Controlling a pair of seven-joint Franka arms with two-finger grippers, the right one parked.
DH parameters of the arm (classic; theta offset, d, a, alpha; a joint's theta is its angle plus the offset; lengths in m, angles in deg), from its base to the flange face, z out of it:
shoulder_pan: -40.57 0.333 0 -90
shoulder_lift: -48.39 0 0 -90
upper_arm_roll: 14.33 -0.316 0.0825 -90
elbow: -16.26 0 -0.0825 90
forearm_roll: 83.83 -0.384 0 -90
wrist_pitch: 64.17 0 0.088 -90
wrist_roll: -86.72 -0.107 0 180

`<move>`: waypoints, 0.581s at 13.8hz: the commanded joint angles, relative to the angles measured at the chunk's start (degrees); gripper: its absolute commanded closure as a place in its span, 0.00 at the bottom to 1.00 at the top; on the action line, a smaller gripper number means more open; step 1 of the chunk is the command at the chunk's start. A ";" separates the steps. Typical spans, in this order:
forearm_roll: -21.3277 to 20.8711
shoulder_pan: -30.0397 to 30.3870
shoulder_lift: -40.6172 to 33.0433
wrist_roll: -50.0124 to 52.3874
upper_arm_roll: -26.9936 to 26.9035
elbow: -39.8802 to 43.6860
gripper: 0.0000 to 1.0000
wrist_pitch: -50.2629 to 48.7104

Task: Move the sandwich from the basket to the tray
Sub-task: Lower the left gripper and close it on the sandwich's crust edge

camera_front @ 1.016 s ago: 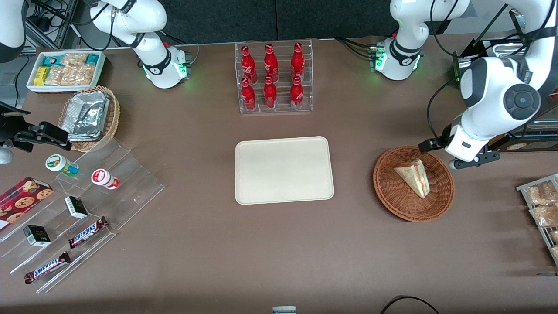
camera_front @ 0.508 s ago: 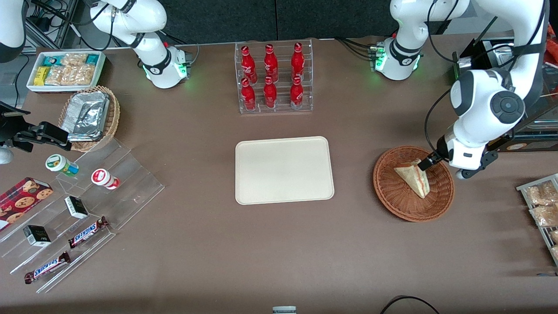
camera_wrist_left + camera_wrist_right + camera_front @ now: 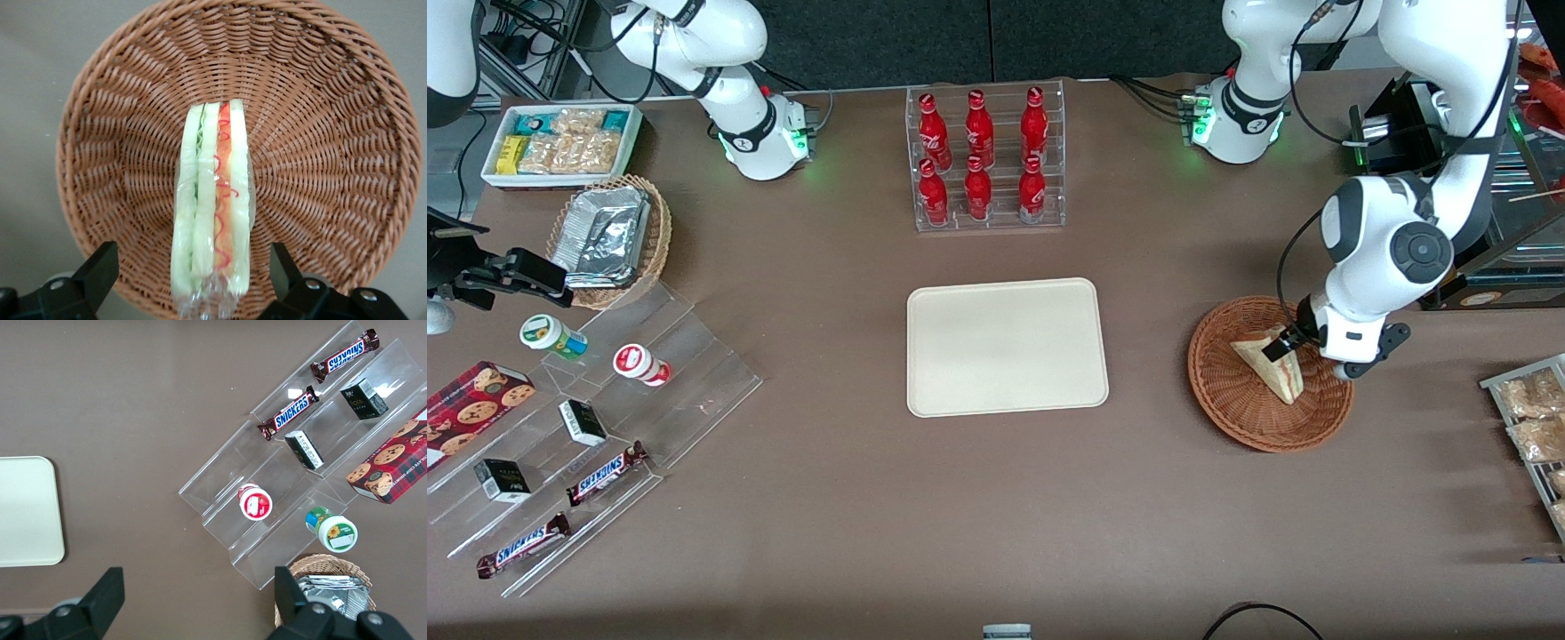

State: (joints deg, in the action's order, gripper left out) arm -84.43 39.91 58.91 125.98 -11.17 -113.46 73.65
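Observation:
Next, my left gripper should grab the sandwich by its crinkled-wrapper end (image 3: 1254, 346) to move the sandwich from the basket onto the tray (image 3: 1007, 347).
The sandwich (image 3: 1273, 366), a plastic-wrapped wedge of pale bread with red-pink filling, lies in the reddish-brown wicker basket (image 3: 1227, 409) toward the working arm's end of the table. The left arm's gripper (image 3: 1288, 343) hangs just above the wedge's end that is farther from the front camera. In the left wrist view the gripper (image 3: 193, 270) is open. One black finger (image 3: 100, 270) stands on each side of the sandwich (image 3: 212, 200), with a gap between each finger and the bread. The basket's woven wall (image 3: 333, 133) rings it. The cream tray (image 3: 1007, 347) lies flat and bare mid-table.
An acrylic rack of red cola bottles (image 3: 984, 160) stands farther from the front camera than the tray. A wire rack of snack packets (image 3: 1532, 418) sits at the working arm's table edge. Acrylic steps with chocolate bars (image 3: 605, 474) lie toward the parked arm's end.
The left arm has swung from the basket's edge to over the basket and come down, so its gripper now hangs over the sandwich. The sandwich and basket have not moved.

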 commanded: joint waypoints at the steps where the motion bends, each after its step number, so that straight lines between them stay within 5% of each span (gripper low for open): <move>1: -0.54 -0.84 1.51 2.57 -0.26 -2.63 0.01 4.91; 2: -0.54 -0.84 2.04 2.75 -0.26 -2.81 0.10 5.44; 3: -0.54 -0.93 2.14 2.75 -0.26 -2.99 0.33 5.45; 5: -0.54 -0.93 2.05 2.58 -0.26 -3.25 0.99 5.10; 8: -0.63 -0.93 1.79 1.70 -0.26 -2.82 1.00 3.00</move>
State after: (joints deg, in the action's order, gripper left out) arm -84.43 39.64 61.68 127.18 -11.13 -115.88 77.88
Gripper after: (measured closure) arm 0.581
